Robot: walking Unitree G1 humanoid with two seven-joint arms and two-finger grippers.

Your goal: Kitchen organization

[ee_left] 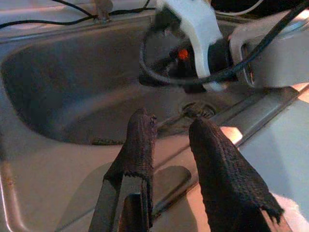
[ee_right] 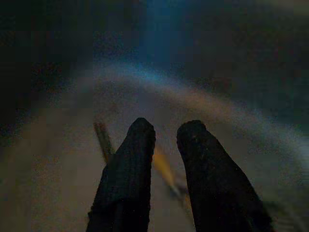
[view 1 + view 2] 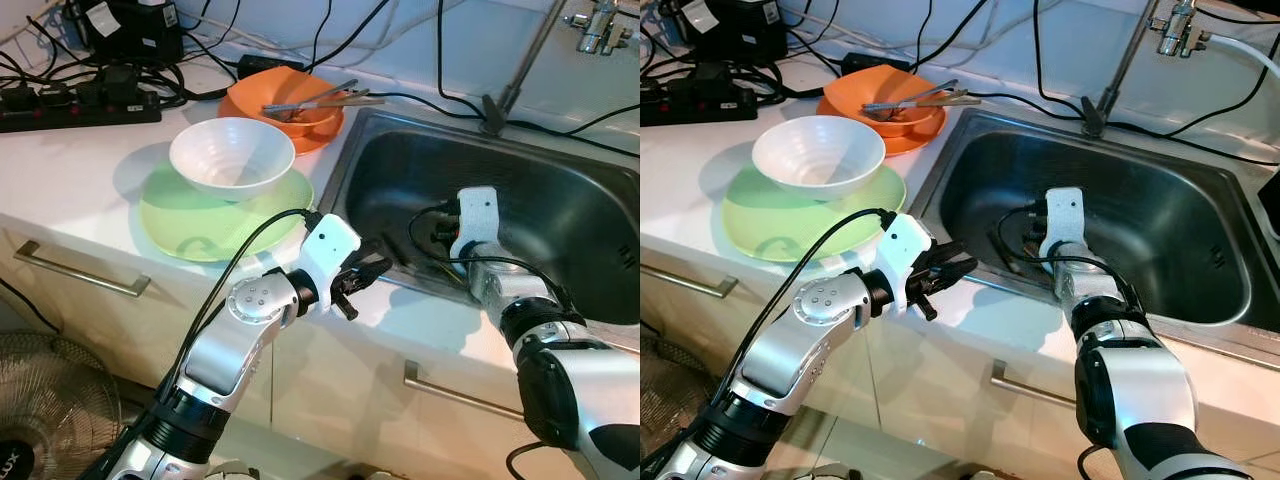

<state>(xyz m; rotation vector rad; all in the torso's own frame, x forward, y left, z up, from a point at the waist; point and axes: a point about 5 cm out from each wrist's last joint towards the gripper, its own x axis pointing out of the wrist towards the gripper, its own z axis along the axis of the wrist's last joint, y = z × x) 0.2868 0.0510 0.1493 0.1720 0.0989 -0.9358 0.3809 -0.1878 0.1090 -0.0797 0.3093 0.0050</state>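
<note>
The white bowl's round body is wider than my fingers open, so my left gripper needs to grab the bowl by its thin rim [image 3: 287,168] next.
My left gripper [image 3: 368,280] hovers over the counter's front edge at the near-left corner of the steel sink [image 3: 570,210]. In the left wrist view its fingers [image 1: 140,140] stand apart with nothing between them. My right arm reaches down into the sink, and its white wrist [image 3: 476,222] hides the fingers from the head camera. The right wrist view is dark: the right gripper [image 2: 166,128] is slightly open just above thin sticks [image 2: 102,137] lying on the sink floor. A white bowl [image 3: 232,155] rests on a green plate [image 3: 190,228]. Behind it an orange dish [image 3: 250,100] holds metal utensils [image 3: 320,100].
A black power strip [image 3: 70,105] and tangled cables lie at the back left of the counter. The faucet [image 3: 600,25] stands at the back right with a cable over the sink rim. Drawer handles [image 3: 80,268] line the cabinet front. A fan [image 3: 40,400] sits on the floor at left.
</note>
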